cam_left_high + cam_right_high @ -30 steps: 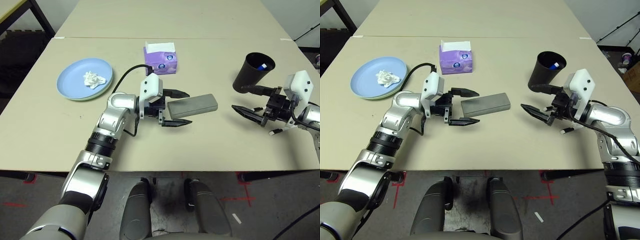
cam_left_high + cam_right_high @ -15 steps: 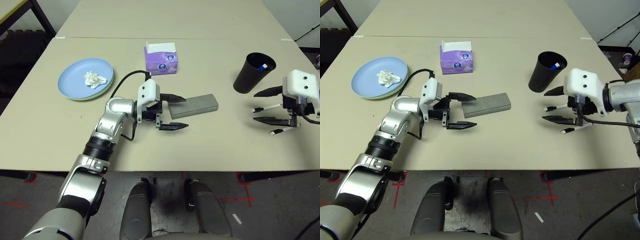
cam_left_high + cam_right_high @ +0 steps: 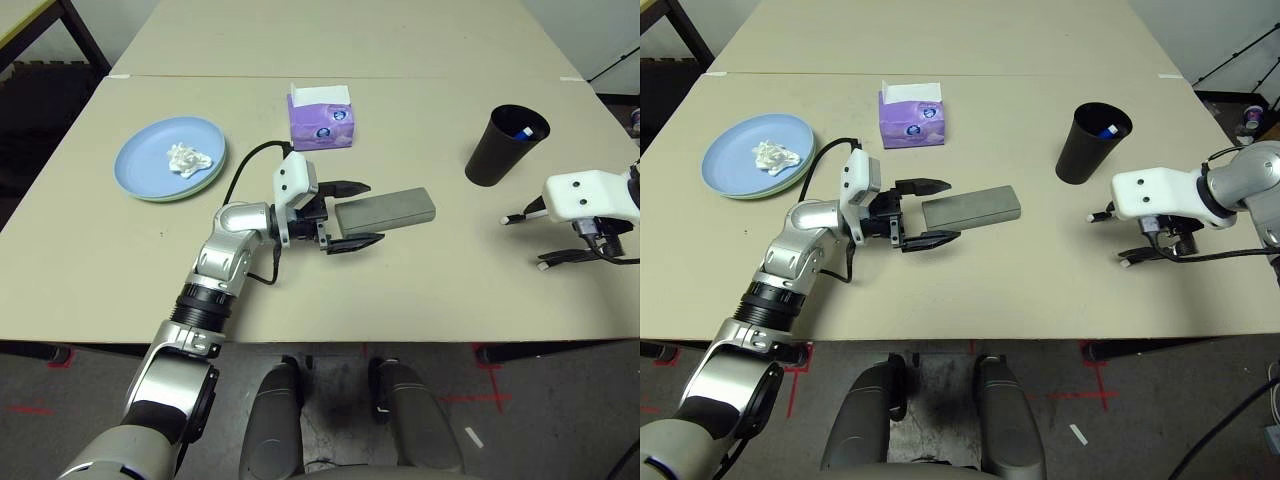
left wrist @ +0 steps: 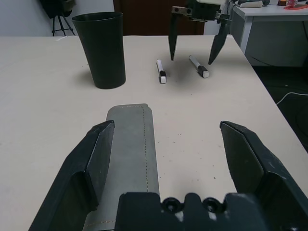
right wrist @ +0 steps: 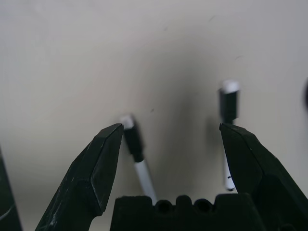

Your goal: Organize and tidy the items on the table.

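One finger hangs above a pen's black cap [image 5: 229, 103], over the table, in the right wrist view, so my right gripper comes down before it closes.
My left gripper [image 3: 352, 214] is open, level with the table, and straddles the near end of the grey glasses case [image 3: 386, 209]; the case [image 4: 129, 159] lies close to one finger. A black cup [image 3: 507, 145] stands upright at the right with a blue-tipped thing inside. Beside it, my right gripper [image 5: 171, 127] hangs open, pointing straight down over two thin white pens [image 5: 138, 153] [image 5: 228, 108], which lie between its fingers' spread. It touches neither. At the left, a crumpled white tissue [image 3: 189, 158] lies on the light blue plate [image 3: 150, 170].
A purple tissue box [image 3: 322, 119] stands behind the left gripper, near the seam with a second table [image 3: 340, 30]. The tabletop's right edge runs close to the right arm. A black cable [image 3: 245, 165] loops from the left wrist.
My right gripper has turned from pointing sideways to pointing straight down and shifted right, over the pens. The left gripper drew back a little, but is still around the case's end.
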You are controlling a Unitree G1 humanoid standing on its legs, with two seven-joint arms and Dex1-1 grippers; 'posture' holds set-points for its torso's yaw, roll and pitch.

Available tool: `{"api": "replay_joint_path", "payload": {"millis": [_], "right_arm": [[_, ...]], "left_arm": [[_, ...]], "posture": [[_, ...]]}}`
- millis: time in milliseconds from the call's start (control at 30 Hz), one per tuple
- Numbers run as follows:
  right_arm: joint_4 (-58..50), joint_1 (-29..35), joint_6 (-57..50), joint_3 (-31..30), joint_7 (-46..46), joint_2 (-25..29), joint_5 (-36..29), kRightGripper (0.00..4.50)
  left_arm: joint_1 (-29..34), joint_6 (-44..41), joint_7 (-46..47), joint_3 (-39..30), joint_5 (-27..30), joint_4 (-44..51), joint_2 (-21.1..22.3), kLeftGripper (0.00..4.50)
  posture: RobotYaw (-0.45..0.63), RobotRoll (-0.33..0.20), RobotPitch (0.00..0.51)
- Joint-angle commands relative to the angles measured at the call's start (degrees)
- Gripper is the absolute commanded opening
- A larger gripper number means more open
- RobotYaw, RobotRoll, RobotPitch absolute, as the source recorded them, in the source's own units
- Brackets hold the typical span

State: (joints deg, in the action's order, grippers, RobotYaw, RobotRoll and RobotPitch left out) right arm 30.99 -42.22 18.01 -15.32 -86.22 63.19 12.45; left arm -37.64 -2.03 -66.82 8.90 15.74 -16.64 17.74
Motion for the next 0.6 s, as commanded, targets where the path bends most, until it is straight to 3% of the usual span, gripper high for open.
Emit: {"api": "replay_joint_path", "payload": {"millis": [33, 600], "right_arm": [[1.6, -0.7, 2.5, -1.7, -0.3, 0.4, 2.3, 4.50], [6.1, -2.8, 13.4, -4.8, 2.0, -1.4, 7.3, 4.50]], "left_arm": [[0.3, -0.3, -0.2, 0.1, 0.5, 0.3, 0.1, 4.47], [0.6, -0.7, -0.8, -0.1, 0.9, 0.6, 1.6, 4.47]], "posture": [[-0.10, 0.000, 0.187], [-0.09, 0.000, 0.197]]}}
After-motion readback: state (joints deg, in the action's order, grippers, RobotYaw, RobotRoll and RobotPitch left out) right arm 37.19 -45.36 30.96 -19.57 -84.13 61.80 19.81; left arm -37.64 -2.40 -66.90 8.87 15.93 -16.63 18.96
